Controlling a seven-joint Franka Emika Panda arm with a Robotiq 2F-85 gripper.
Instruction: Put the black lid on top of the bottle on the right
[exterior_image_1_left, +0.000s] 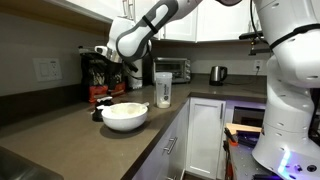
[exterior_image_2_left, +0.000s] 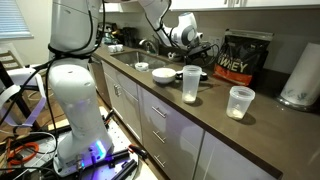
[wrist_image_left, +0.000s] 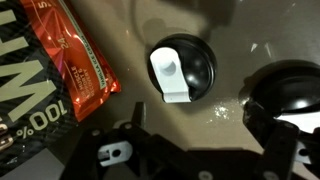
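I should reach the black lid (wrist_image_left: 182, 68) with my gripper and grab its white flip tab from above. The lid's rim and bottom then stay free to sit on the bottle.
The black lid (wrist_image_left: 182, 68), round with a white flip tab, lies flat on the brown counter in the wrist view. My gripper (wrist_image_left: 195, 118) is open and empty, hanging above the counter with the lid just beyond its fingertips. In both exterior views the gripper (exterior_image_1_left: 106, 80) (exterior_image_2_left: 193, 45) hovers at the back of the counter by the bag, and the lid is visible there. The tall translucent shaker bottle (exterior_image_1_left: 163, 88) (exterior_image_2_left: 191, 84) stands upright and uncapped on the counter, well away from the gripper.
A black and red protein bag (wrist_image_left: 50, 75) (exterior_image_2_left: 245, 58) stands right beside the lid. A dark round object (wrist_image_left: 292, 95) is on the lid's other side. A white bowl (exterior_image_1_left: 125, 115) (exterior_image_2_left: 163, 73), a short clear cup (exterior_image_2_left: 239, 101), a paper towel roll (exterior_image_2_left: 300, 75) and a toaster oven (exterior_image_1_left: 172, 68) are around.
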